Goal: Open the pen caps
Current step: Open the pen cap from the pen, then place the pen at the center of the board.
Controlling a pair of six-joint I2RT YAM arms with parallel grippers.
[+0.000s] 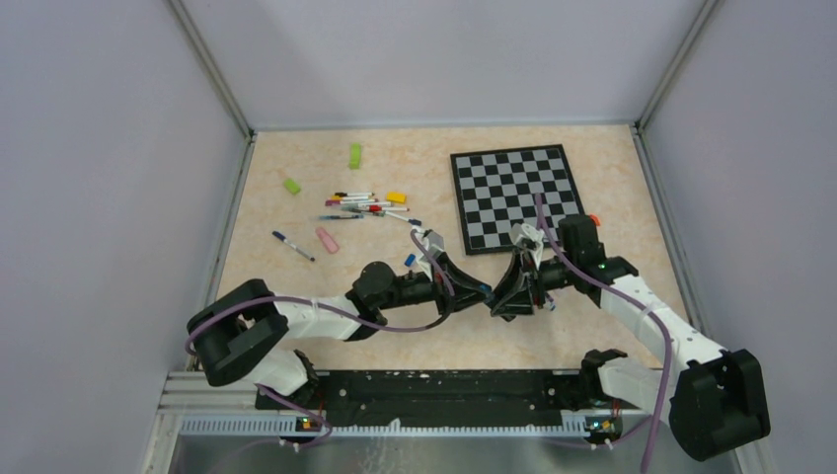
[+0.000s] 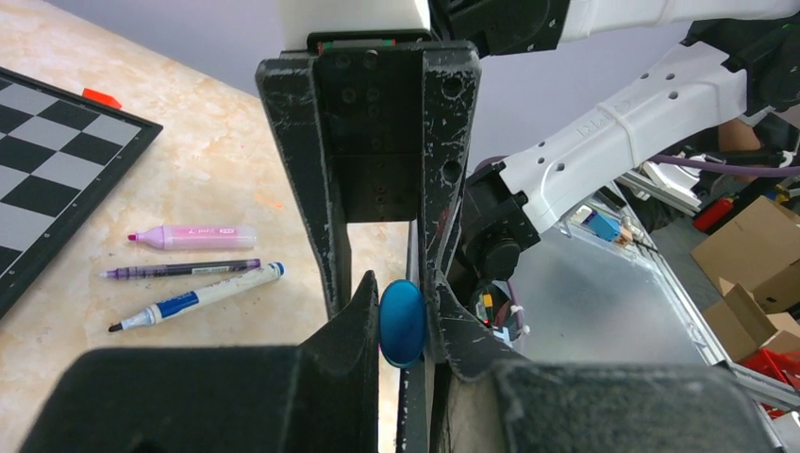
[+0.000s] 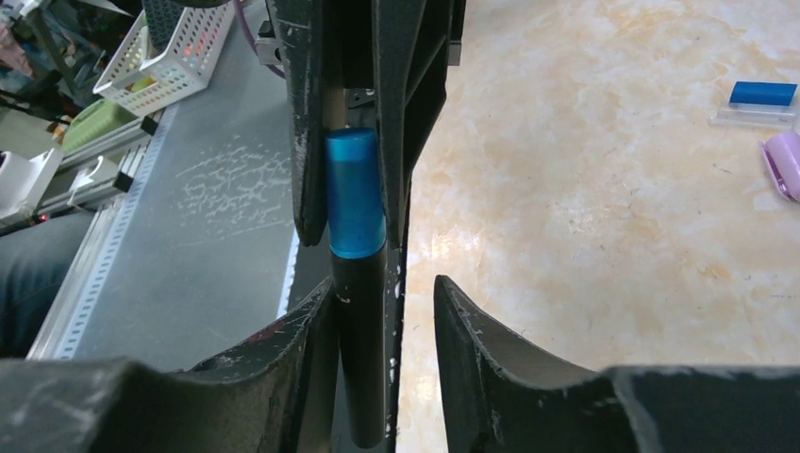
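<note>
My fingers are both level with the dark body of the pen, just below the blue cap. I should close my right gripper. Closing now would hold the pen's body.
My left gripper (image 2: 403, 307) is shut on the blue cap (image 2: 403, 323) of a dark-barrelled pen, held above the table between the arms (image 1: 486, 292). In the right wrist view the blue cap (image 3: 355, 193) sits between the left fingers, and the dark barrel (image 3: 363, 359) runs down between my right gripper's fingers. My right gripper (image 3: 382, 283) is open: the barrel rests against its left finger, with a gap to the other finger. Several more pens (image 1: 365, 204) lie at the table's far left; one lies alone (image 1: 293, 246).
The chessboard (image 1: 515, 196) lies at the far right. Green blocks (image 1: 354, 155), a yellow block (image 1: 396, 197) and a pink block (image 1: 327, 240) lie round the pens. A loose blue cap (image 1: 410, 260) lies near the left arm. Three pens (image 2: 193, 297) lie beside the chessboard's edge (image 2: 57, 170).
</note>
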